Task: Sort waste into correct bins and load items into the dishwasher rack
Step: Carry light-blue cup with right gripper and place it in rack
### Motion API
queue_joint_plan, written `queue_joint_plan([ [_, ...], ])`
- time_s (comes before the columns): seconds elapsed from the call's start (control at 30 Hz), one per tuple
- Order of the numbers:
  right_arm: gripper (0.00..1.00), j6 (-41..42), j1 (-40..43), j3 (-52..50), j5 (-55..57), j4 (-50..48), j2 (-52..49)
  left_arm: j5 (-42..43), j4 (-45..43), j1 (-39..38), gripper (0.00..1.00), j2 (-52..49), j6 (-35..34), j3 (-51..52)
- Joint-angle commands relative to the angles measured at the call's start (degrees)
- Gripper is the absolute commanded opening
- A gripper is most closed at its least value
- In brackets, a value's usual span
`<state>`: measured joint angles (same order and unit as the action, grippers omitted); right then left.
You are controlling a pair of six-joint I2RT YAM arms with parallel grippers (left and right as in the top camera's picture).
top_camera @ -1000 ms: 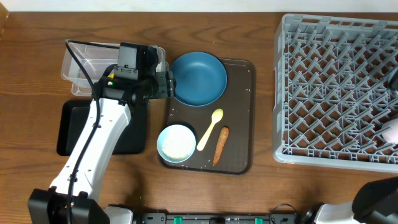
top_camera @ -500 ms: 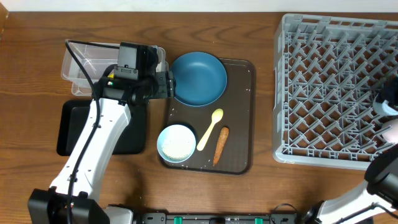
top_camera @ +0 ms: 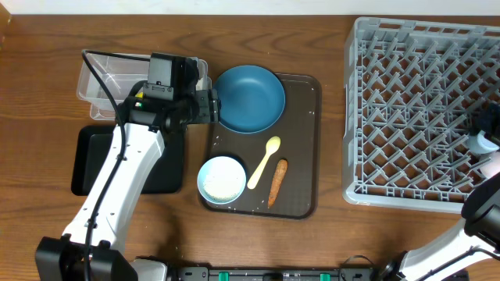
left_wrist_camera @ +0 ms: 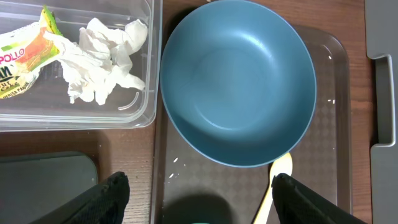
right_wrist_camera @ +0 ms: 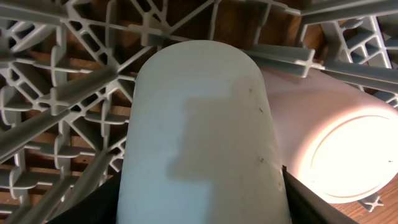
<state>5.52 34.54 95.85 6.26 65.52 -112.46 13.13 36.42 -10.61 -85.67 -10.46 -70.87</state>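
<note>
The small pale cup has grey rack bars below and would land beside the second cup, so it is time now for my right gripper to release it.
My left gripper [top_camera: 212,105] [left_wrist_camera: 202,193] is open and empty, hovering over the left edge of the dark blue plate [top_camera: 250,97] [left_wrist_camera: 236,81]. The clear tub [top_camera: 105,78] holds the yellow-green wrapper [left_wrist_camera: 25,56] and white tissue [left_wrist_camera: 102,56]. The light blue bowl [top_camera: 221,179] holds rice. The yellow spoon [top_camera: 264,161] [left_wrist_camera: 277,180] and carrot stick [top_camera: 277,181] lie beside it. My right gripper [top_camera: 484,133] [right_wrist_camera: 199,205] is shut on a small pale cup [right_wrist_camera: 199,124] over the grey rack [top_camera: 422,109] [right_wrist_camera: 56,81]. A second cup [right_wrist_camera: 336,149] lies on its side next to it.
The plate, bowl, spoon and stick rest on a dark brown serving tray [top_camera: 301,140]. A few rice grains [left_wrist_camera: 174,162] lie on it. The black tray [top_camera: 90,160] [left_wrist_camera: 43,186] sits in front of the clear tub.
My right gripper has moved down over the rack's right edge, carrying the cup. The left arm has not moved.
</note>
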Motion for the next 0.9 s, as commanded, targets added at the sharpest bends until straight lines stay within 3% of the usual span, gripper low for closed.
queue_joint_plan([
  [0.0, 0.28, 0.87, 0.74, 0.83, 1.03, 0.04, -0.48, -0.57, 0.24, 0.09, 0.76, 0.28, 0.39, -0.61],
  [0.07, 0.4, 0.87, 0.74, 0.83, 1.03, 0.04, -0.48, -0.57, 0.24, 0.09, 0.76, 0.28, 0.39, -0.61],
  [0.17, 0.86, 0.87, 0.74, 0.85, 1.03, -0.24, -0.48, -0.57, 0.24, 0.09, 0.76, 0.28, 0.39, -0.61],
  [0.2, 0.96, 0.87, 0.74, 0.85, 0.96, -0.39, -0.48, -0.57, 0.24, 0.09, 0.76, 0.28, 0.39, -0.61],
  [0.23, 0.99, 0.87, 0.74, 0.85, 0.83, -0.57, -0.48, -0.57, 0.24, 0.09, 0.76, 0.28, 0.39, -0.61],
  [0.6, 0.99, 1.07, 0.61, 6.21, -9.77, 0.04, 4.72, -0.57, 0.37, 0.09, 0.76, 0.28, 0.37, -0.61],
  [0.87, 0.99, -6.8, -3.32, 6.62, -26.34, -0.09, 10.73, -0.57, 0.74, 0.09, 0.76, 0.28, 0.37, -0.61],
])
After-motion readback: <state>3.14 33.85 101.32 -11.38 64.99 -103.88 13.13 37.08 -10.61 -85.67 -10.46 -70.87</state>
